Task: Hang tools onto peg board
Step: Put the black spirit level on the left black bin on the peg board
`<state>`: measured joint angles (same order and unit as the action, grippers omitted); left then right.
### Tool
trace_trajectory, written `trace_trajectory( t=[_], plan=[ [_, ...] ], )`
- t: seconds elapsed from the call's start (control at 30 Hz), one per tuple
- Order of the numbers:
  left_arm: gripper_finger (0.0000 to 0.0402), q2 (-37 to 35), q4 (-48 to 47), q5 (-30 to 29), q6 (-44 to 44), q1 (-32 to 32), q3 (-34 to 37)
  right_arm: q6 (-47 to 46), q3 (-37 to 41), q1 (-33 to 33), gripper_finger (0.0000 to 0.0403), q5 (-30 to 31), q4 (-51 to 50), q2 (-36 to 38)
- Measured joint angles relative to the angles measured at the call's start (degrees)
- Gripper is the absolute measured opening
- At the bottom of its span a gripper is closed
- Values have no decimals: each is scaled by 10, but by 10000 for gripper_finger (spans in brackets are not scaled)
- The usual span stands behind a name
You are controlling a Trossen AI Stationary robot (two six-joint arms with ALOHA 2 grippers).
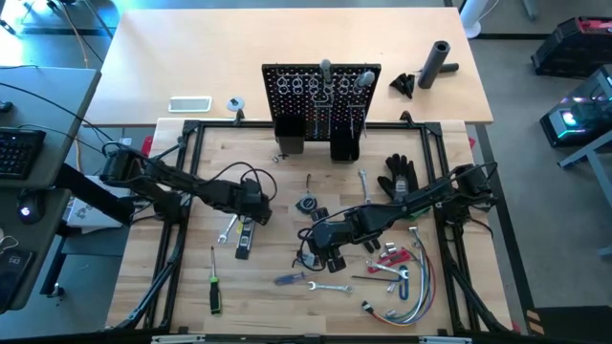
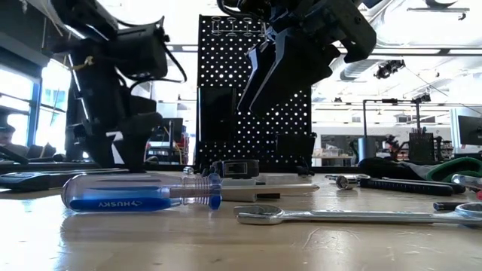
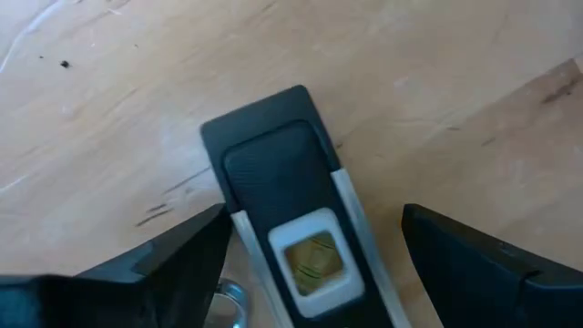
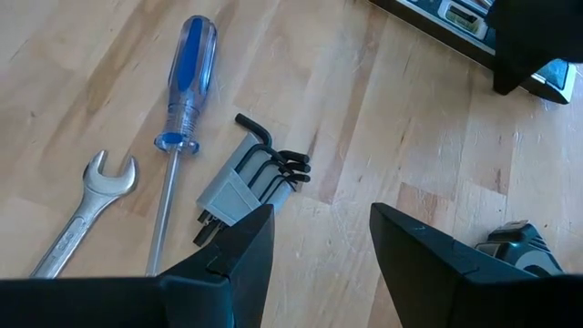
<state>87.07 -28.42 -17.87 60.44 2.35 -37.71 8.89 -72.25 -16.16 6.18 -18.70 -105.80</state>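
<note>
My fingers reach down on either side of the black level's far end [image 3: 278, 169], so it is time for my left gripper to close on that end now.
The peg board [image 1: 320, 100] stands upright at the table's far side, with ring hooks and a few tools on it. A black level [image 3: 291, 210] with a yellow vial lies flat on the wood. My left gripper [image 1: 251, 215] hangs over its far end, open, one finger on each side of it and not touching. My right gripper [image 4: 323, 246] hovers open at mid-table above a set of hex keys [image 4: 250, 178], beside a blue-handled screwdriver [image 4: 187, 82] and a silver wrench [image 4: 86, 205]. A green-handled screwdriver [image 1: 214, 282] lies near the left front.
A black glove [image 1: 400, 177], a bundle of coloured wires [image 1: 411, 291] and a red-handled tool [image 1: 387, 258] lie at the right. More wrenches [image 1: 363, 182] and a round tool [image 1: 308, 204] lie before the board. A black cylinder [image 1: 435, 62] stands on the far table.
</note>
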Motion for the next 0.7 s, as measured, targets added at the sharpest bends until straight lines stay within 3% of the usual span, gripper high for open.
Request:
trace_trajectory(
  t=[0.17, 0.4, 0.7],
  plan=[
    [290, -1, 12, 3, -17, -2, 10, 0, 0, 0, 181, -2, -2, 0],
    [167, -1, 18, 14, -60, -3, 6, -4, 0, 0, 181, -2, -3, 0],
    [166, 3, 47, 23, -140, -1, -37, -29, 0, 0, 181, -2, -5, 0]
  ],
)
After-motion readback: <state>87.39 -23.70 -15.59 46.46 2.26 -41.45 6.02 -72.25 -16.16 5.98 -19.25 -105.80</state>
